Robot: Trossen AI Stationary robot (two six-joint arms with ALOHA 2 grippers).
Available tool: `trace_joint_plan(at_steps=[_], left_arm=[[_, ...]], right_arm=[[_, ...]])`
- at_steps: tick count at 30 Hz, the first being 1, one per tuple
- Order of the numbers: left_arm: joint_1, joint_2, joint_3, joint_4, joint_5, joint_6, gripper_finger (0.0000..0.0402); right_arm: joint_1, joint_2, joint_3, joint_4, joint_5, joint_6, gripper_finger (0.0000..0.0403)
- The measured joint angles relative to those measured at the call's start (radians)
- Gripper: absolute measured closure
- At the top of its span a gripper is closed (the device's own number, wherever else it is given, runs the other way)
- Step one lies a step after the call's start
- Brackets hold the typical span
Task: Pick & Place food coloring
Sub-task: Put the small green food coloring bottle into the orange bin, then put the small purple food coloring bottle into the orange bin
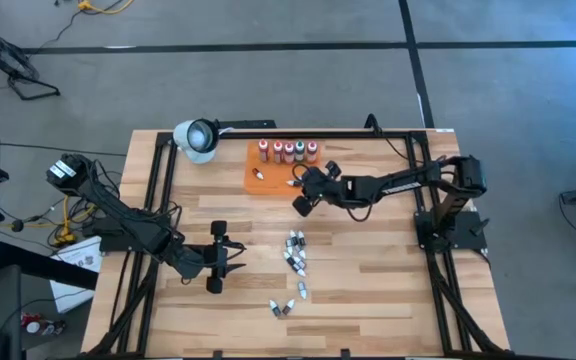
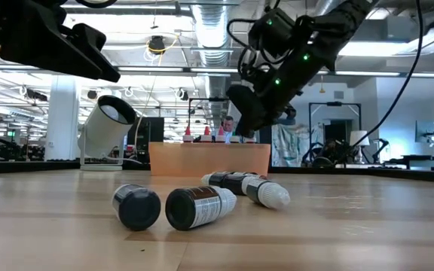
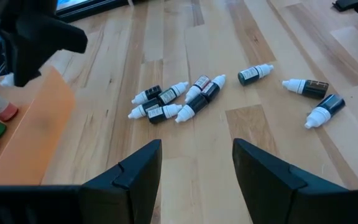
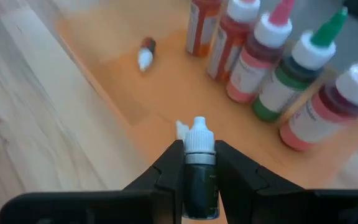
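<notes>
The small vial [image 4: 200,165] is low over the orange tray [image 4: 160,93], inside the tray's edge, and would lie in place, so my right gripper should open now.
An orange tray [image 1: 273,172] lies at the table's far middle. Several larger food coloring bottles [image 1: 288,150] with white caps stand along its far edge, and two small vials [image 4: 145,53] lie on it. More small dark vials [image 1: 295,255] lie on their sides on the wood nearer the front, with a few others [image 1: 283,307] closer still. My right gripper [image 1: 301,195] hangs over the tray's near right corner, shut on a small vial [image 4: 199,168]. My left gripper [image 3: 194,168] waits open at the left, above bare wood and short of the vials [image 3: 179,102]. My right gripper pinches the small vial's dark body [image 4: 199,177] between its two fingers. The vial lies along the fingers, its white cap [image 4: 199,134] sticking out past the fingertips. The fingers slant down from the table's right side. The vial is lifted clear above the tray [image 4: 166,93].
A white lamp-like cylinder [image 1: 196,138] sits at the far left corner, next to the tray. Black frame rails [image 1: 158,210] run along the table's left and right sides. Bare wood lies between my left gripper and the vial cluster.
</notes>
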Motion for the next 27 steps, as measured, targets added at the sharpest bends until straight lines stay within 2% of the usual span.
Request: trace_joint_plan(at_steps=[7, 19, 24, 27], left_arm=[[0.0, 0.0, 0.0, 0.0, 0.0, 0.0, 0.0209], [0.0, 0.0, 0.0, 0.0, 0.0, -0.001, 0.0209], [0.003, 0.014, 0.0, 0.013, 0.012, -0.011, 0.0209], [0.019, 0.062, 0.0, 0.074, 0.081, 0.002, 0.0209]], right_arm=[[-0.003, 0.0, -0.001, -0.013, 0.0, 0.005, 0.0329], [-0.01, 0.0, -0.001, -0.028, 0.002, 0.006, 0.0242], [0.044, -0.013, -0.001, -0.025, 0.005, -0.072, 0.0233], [0.108, -0.035, -0.001, -0.034, 0.004, -0.131, 0.0237]])
